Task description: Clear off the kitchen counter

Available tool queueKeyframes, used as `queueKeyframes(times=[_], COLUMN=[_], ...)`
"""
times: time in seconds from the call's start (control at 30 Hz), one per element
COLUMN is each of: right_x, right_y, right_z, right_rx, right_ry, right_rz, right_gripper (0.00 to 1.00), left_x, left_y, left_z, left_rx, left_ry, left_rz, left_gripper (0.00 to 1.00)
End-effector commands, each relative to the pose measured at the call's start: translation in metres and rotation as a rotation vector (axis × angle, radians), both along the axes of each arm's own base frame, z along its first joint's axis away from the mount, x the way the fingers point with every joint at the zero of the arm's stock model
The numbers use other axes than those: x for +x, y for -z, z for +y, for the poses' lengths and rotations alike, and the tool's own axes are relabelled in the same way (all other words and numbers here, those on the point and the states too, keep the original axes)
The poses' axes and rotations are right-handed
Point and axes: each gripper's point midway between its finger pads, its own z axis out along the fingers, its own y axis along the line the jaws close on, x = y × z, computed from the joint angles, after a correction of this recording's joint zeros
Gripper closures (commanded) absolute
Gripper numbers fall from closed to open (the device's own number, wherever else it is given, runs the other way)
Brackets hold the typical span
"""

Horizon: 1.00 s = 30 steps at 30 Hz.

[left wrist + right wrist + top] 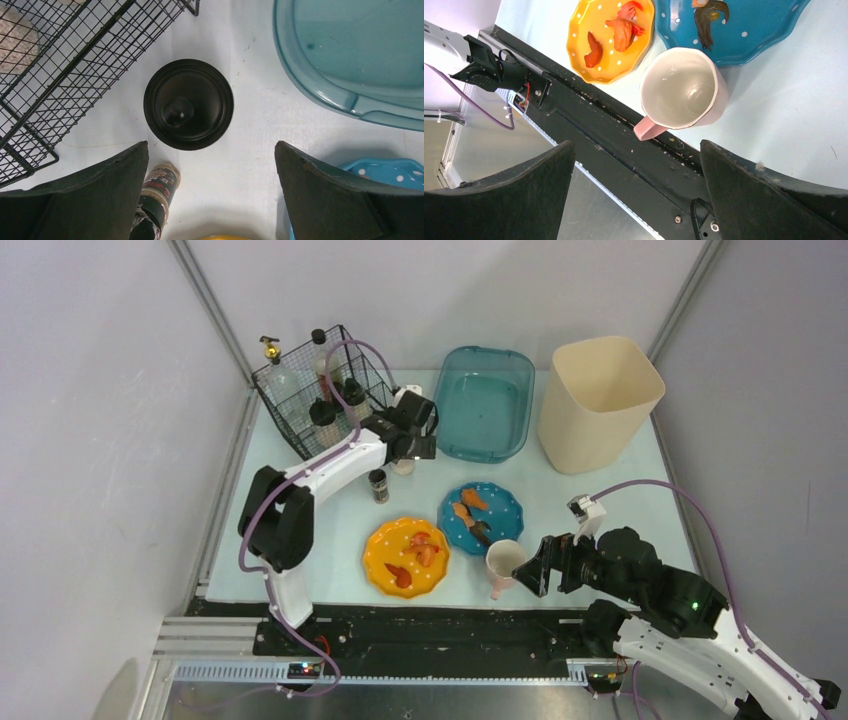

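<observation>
The clear jar needs to be put away in the wire basket (75,75), so my left gripper will next grab the jar by its round black lid (189,104).
The kitchen counter (560,502) is a pale mint-blue tabletop. My left gripper (408,448) is open and empty above a bottle with a round black lid (188,104), which lies just ahead of its fingertips in the left wrist view (211,146). A small spice jar (379,485) stands beside it, by the left finger (159,190). My right gripper (533,567) is open and empty at the front edge, just right of a pink mug (505,565). In the right wrist view the mug (684,90) stands upright ahead of the jaws (636,146).
An orange plate (406,556) and a blue plate (481,517) hold food scraps. A black wire basket (320,390) with bottles stands back left, with a teal tub (485,400) and a beige bin (598,400) at the back. The black front rail (420,625) runs along the near edge.
</observation>
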Motion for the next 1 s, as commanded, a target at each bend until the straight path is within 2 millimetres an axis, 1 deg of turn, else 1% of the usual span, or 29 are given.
queueKeyframes(times=[0.0,0.13,0.23,0.3,0.37,0.67,0.8,0.87,0.9,0.93,0.97], right_x=[0.002,0.004,0.005,0.006,0.007,0.009,0.01,0.01,0.01,0.01,0.011], right_y=[-0.017,-0.017,-0.015,-0.015,-0.014,-0.009,-0.009,-0.008,-0.008,-0.008,-0.007], right_z=[0.001,0.004,0.007,0.008,0.009,0.011,0.01,0.011,0.011,0.011,0.011], right_rx=[0.035,0.037,0.036,0.033,0.025,0.013,0.012,0.007,0.007,0.006,0.005], right_ry=[0.009,0.003,0.0,-0.001,-0.004,-0.004,-0.001,-0.002,-0.002,-0.003,-0.004], right_rz=[-0.029,-0.029,-0.028,-0.029,-0.028,-0.027,-0.03,-0.029,-0.03,-0.031,-0.03], right_gripper=[0.0,0.0,0.0,0.0,0.0,0.0,0.0,0.0,0.0,0.0,0.0], left_x=[0.015,0.021,0.026,0.031,0.034,0.043,0.044,0.044,0.044,0.044,0.044], left_y=[-0.011,-0.009,-0.007,-0.004,0.003,0.016,0.022,0.024,0.025,0.026,0.025], left_z=[0.003,0.009,0.009,0.012,0.013,0.009,0.007,0.007,0.007,0.008,0.009], left_rx=[-0.033,-0.046,-0.06,-0.061,-0.058,-0.061,-0.066,-0.061,-0.055,-0.051,-0.047], left_ry=[-0.022,-0.038,-0.034,-0.036,-0.035,-0.022,-0.017,-0.015,-0.012,-0.013,-0.012], left_rz=[-0.027,-0.019,-0.007,-0.001,0.014,0.043,0.055,0.06,0.062,0.064,0.063], left_gripper=[0.0,0.0,0.0,0.0,0.0,0.01,0.08,0.13,0.19,0.23,0.33])
